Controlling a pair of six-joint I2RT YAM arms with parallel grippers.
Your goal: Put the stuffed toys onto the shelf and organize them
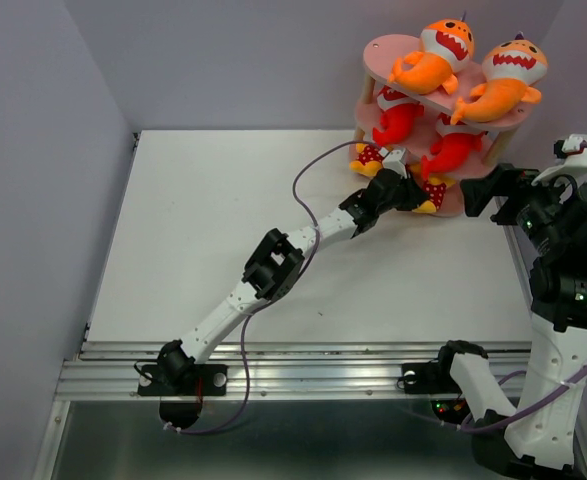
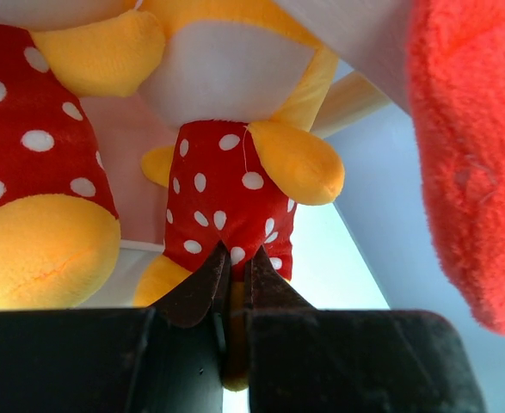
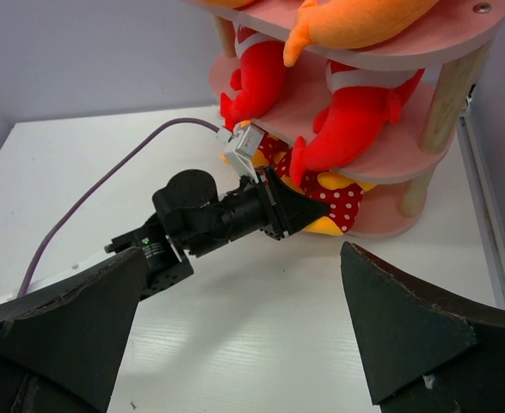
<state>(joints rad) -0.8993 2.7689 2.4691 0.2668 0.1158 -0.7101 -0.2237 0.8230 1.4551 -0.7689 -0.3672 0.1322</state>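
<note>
The figure would stay on the bottom board, sitting beside the second figure, so my left gripper will let go of it now.
The pink shelf [image 1: 388,48] stands at the far right. Two orange sharks [image 1: 438,55] [image 1: 508,75] lie on its top board and two red sharks [image 1: 401,118] [image 1: 453,145] on the middle board. Yellow-orange figures with red dotted parts [image 1: 371,160] [image 1: 431,195] sit on the bottom board. My left gripper [image 1: 410,188] reaches to the bottom board's front and is shut on the red dotted lower part of one figure [image 2: 226,189]. A second figure [image 2: 46,241] sits just to its left. My right gripper [image 3: 243,254] is open and empty, hovering before the shelf [image 3: 407,219].
The left arm [image 3: 209,219] with its purple cable [image 1: 313,165] stretches diagonally across the white table [image 1: 203,230]. Grey walls close in the left, back and right. A metal rail [image 1: 303,365] runs along the near edge. A red shark's side [image 2: 467,155] hangs close on the right of the left wrist view.
</note>
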